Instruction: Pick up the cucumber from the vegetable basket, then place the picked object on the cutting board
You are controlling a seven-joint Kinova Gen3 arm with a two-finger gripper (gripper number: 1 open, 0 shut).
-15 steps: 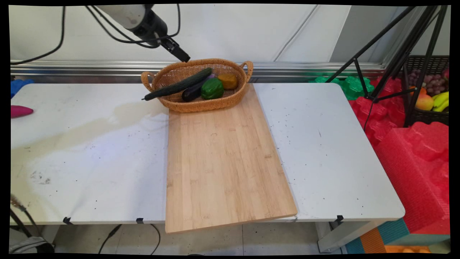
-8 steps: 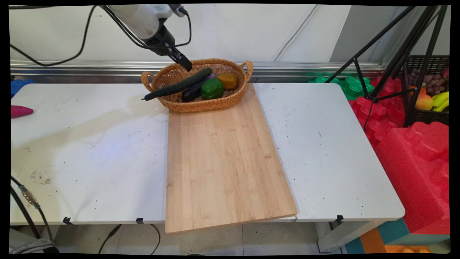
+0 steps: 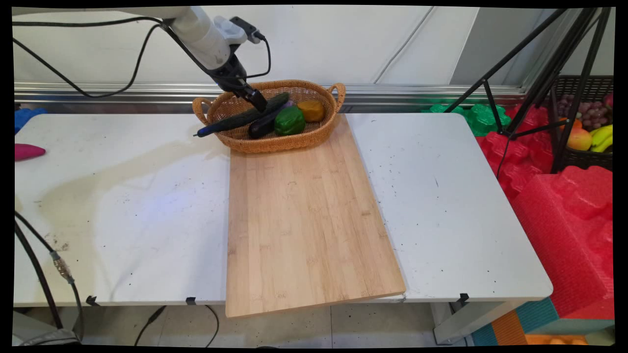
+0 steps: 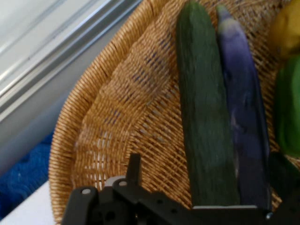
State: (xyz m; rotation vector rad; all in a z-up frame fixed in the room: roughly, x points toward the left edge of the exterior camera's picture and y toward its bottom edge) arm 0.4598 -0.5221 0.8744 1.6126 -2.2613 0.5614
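I will next use my gripper to grab the long dark green cucumber by its middle. Then the cucumber goes from the basket onto the cutting board.
My gripper has come down into the wicker basket at the table's back, right above the long dark green cucumber. In the hand view the gripper is open, its fingers on either side of the cucumber and the purple eggplant beside it. I cannot tell whether it touches the cucumber. A green pepper and a yellow-brown vegetable lie in the basket's right half. The cucumber's end sticks out over the left rim.
A bamboo cutting board runs from the basket to the table's front edge. A pink object lies at the far left. A black tripod, red foam blocks and a crate of fruit stand off the right side.
The gripper has moved down and to the right, from above the basket's back rim into the basket over the cucumber. The vegetables have not shifted.
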